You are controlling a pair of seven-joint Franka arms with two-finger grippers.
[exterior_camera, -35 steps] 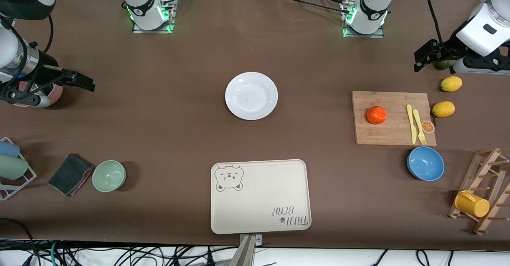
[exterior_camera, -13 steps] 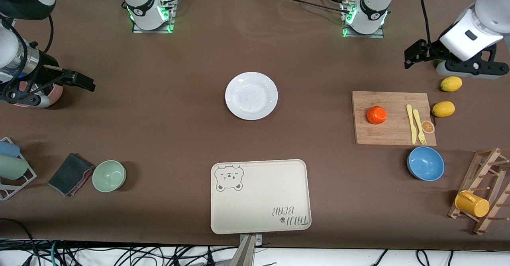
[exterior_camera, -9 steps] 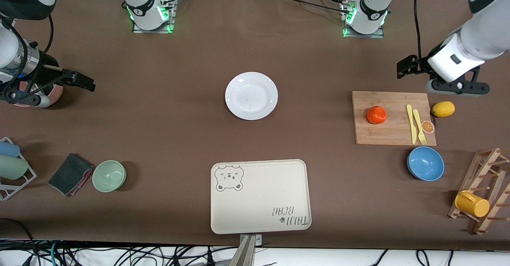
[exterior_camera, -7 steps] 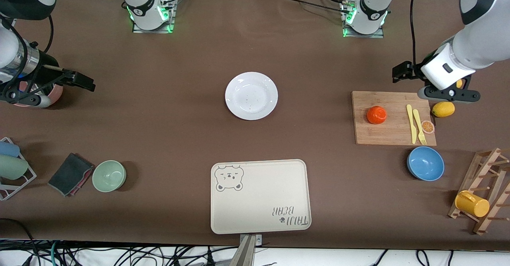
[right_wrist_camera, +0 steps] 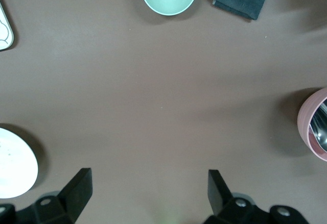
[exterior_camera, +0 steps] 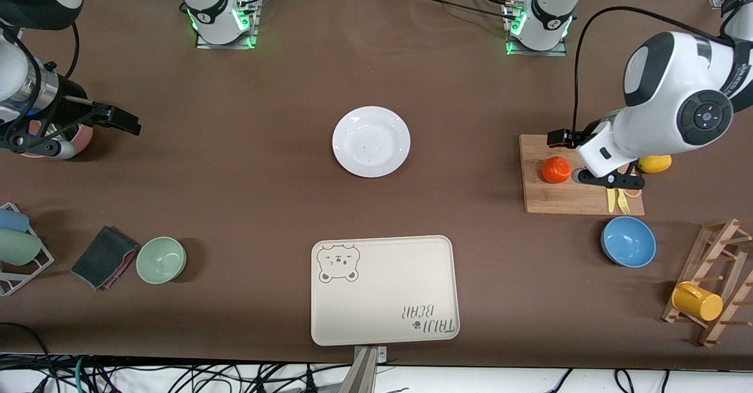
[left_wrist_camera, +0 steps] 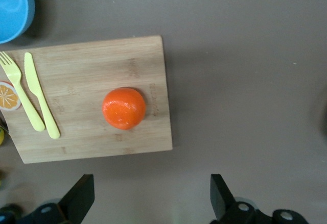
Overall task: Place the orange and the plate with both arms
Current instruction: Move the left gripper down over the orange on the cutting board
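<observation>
The robot's left gripper will place the orange (exterior_camera: 555, 170) on the plate (exterior_camera: 371, 142), so next it will grab the orange by its round sides.
The orange (exterior_camera: 555, 170) sits on a wooden cutting board (exterior_camera: 559, 202) toward the left arm's end of the table. It also shows in the left wrist view (left_wrist_camera: 124, 108). My left gripper (exterior_camera: 606, 177) hangs above the board beside the orange, open and empty (left_wrist_camera: 152, 203). The white plate (exterior_camera: 371, 142) lies mid-table, and its edge shows in the right wrist view (right_wrist_camera: 13, 169). My right gripper (exterior_camera: 47, 146) waits high over the table's other end, open and empty (right_wrist_camera: 148, 198).
A yellow knife and fork (left_wrist_camera: 38, 96) lie on the board; a lemon (exterior_camera: 655, 162) and a blue bowl (exterior_camera: 628, 241) sit beside it. The cream bear tray (exterior_camera: 383, 290) is nearest the front camera. A green bowl (exterior_camera: 161, 259), dark cloth (exterior_camera: 105, 256) and pink bowl (right_wrist_camera: 314, 124) lie toward the right arm's end.
My left arm has swung in from the table's end to above the cutting board by the orange. The right arm has not moved.
</observation>
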